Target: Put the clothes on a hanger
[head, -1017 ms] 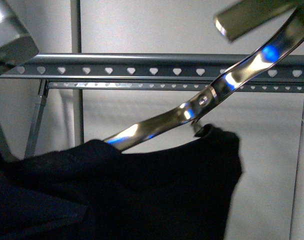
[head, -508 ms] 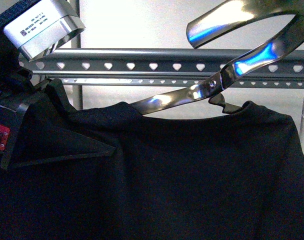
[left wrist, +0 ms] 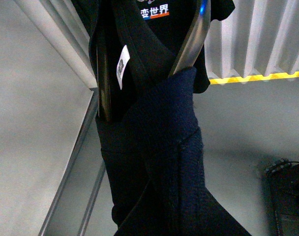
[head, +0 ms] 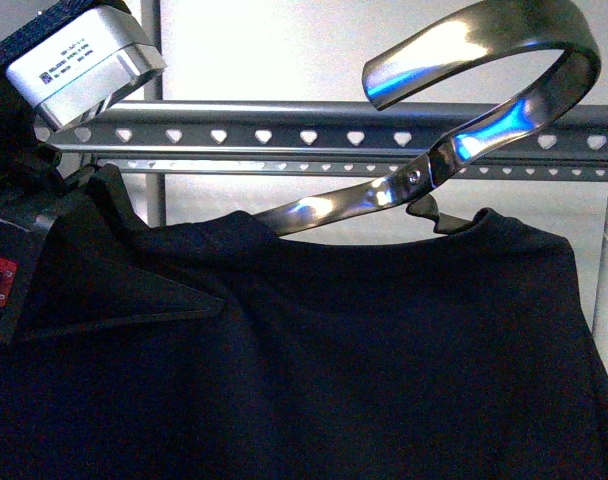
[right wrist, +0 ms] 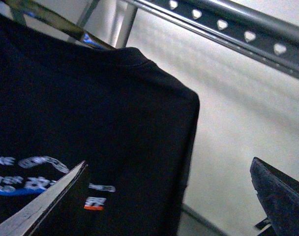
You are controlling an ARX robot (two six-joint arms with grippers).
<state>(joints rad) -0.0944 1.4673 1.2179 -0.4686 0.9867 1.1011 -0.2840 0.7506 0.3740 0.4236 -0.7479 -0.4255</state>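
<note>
My right gripper should next grab the black T-shirt by its free shoulder [head: 529,245] to bring the chrome coat hanger inside it to the rail.
The clothes [head: 384,350], a black T-shirt, hang on a shiny chrome coat hanger [head: 454,150] whose curved hook rises in front of the hanger [head: 314,135], the grey rack rail with heart-shaped holes. My left gripper [head: 44,240] is at the left, shut on the shirt's shoulder fabric. In the left wrist view the clothes [left wrist: 159,147] fill the middle and hide the jaws; a white label and a printed graphic show. In the right wrist view the clothes [right wrist: 90,123] show the blue and white print, and my right gripper [right wrist: 171,196] is open beside the shirt's edge, below the hanger [right wrist: 228,29].
A second punched rail [head: 334,168] runs just behind the first. A rack upright [head: 154,200] stands at the left. A pale wall lies behind. In the left wrist view a yellow striped line [left wrist: 257,77] marks the floor by a ribbed white panel.
The shirt and chrome coat hanger have stayed near the rail. My left gripper came further into view at the left. Since half a second ago little moved.
</note>
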